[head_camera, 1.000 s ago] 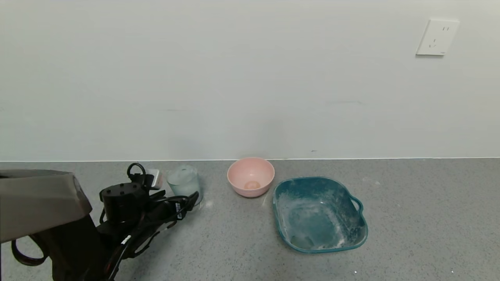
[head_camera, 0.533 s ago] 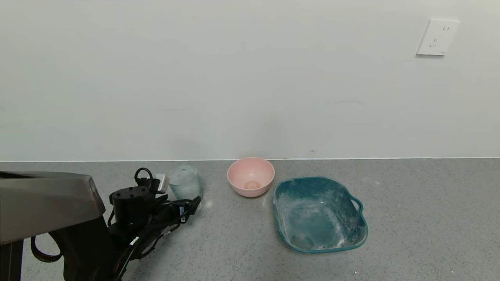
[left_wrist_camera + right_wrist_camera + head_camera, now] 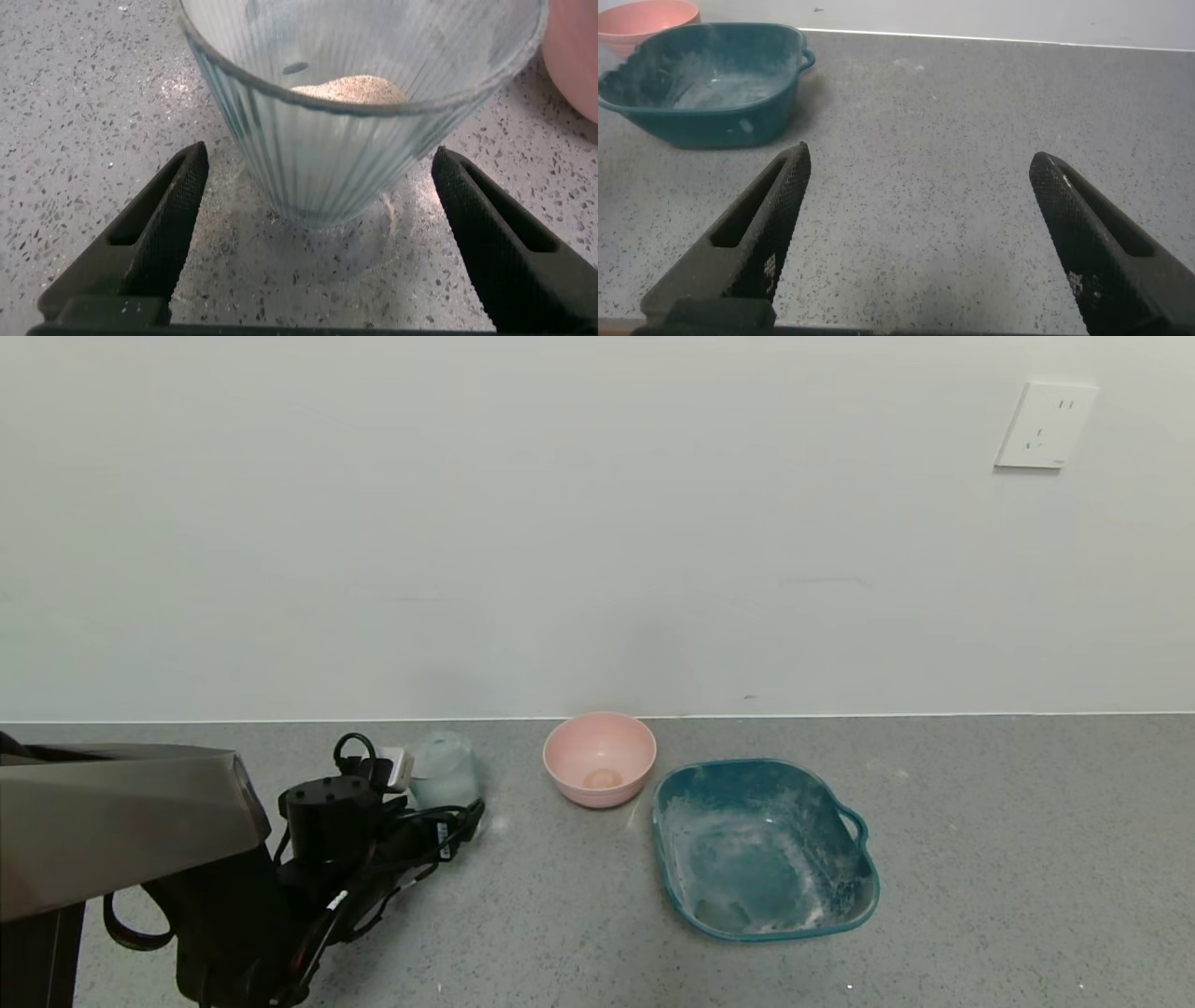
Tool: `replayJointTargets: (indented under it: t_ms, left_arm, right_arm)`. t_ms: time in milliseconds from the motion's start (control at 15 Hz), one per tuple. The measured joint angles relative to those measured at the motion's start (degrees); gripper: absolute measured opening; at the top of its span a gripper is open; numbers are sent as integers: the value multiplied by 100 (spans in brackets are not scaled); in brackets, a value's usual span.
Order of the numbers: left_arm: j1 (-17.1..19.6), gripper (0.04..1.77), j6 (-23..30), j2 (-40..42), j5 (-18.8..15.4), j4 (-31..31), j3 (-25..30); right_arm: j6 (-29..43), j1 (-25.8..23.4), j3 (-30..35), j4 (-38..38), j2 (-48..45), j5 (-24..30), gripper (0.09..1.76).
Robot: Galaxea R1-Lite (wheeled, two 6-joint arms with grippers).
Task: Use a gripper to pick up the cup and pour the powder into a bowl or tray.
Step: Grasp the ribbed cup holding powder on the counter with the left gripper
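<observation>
Next, my left gripper grabs the cup's narrower lower body (image 3: 322, 182), where the fingers fit, since the clear ribbed cup widens to a wide rim (image 3: 374, 108).
The clear ribbed cup (image 3: 445, 773) stands upright on the grey counter at the back left, holding a small pile of beige powder (image 3: 350, 89). My left gripper (image 3: 439, 821) is open, with one finger (image 3: 163, 224) on each side of the cup's base (image 3: 318, 177), not touching it. The teal tray (image 3: 845, 887), dusted white inside, lies to the right of centre; it also shows in the right wrist view (image 3: 705, 131). My right gripper (image 3: 920, 233) is open and empty over bare counter, out of the head view.
A small pink bowl (image 3: 598, 756) with a little powder in it stands between cup and tray, near the wall. A wall socket (image 3: 1045, 426) is at the upper right. Bare counter (image 3: 1027, 859) lies right of the tray.
My left arm has moved forward and to the right, bringing the open fingers around the cup's base. The cup, bowl and tray have stayed put.
</observation>
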State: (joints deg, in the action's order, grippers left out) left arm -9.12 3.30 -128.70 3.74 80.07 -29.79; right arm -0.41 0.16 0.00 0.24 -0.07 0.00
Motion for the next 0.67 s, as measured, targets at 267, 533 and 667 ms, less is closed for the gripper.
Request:
replayJointTargets:
  t_ms: [267, 533, 667]
  left_arm:
    - [-2, 172, -17, -66, 79, -13, -171]
    - [0, 172, -129, -143, 83, -85, -333]
    - [0, 172, -193, -179, 88, -85, -408]
  right_arm:
    - [0, 0, 0, 2, 0, 0, 171]
    - [0, 0, 0, 2, 0, 0, 171]
    - [0, 0, 0, 0, 0, 0, 171]
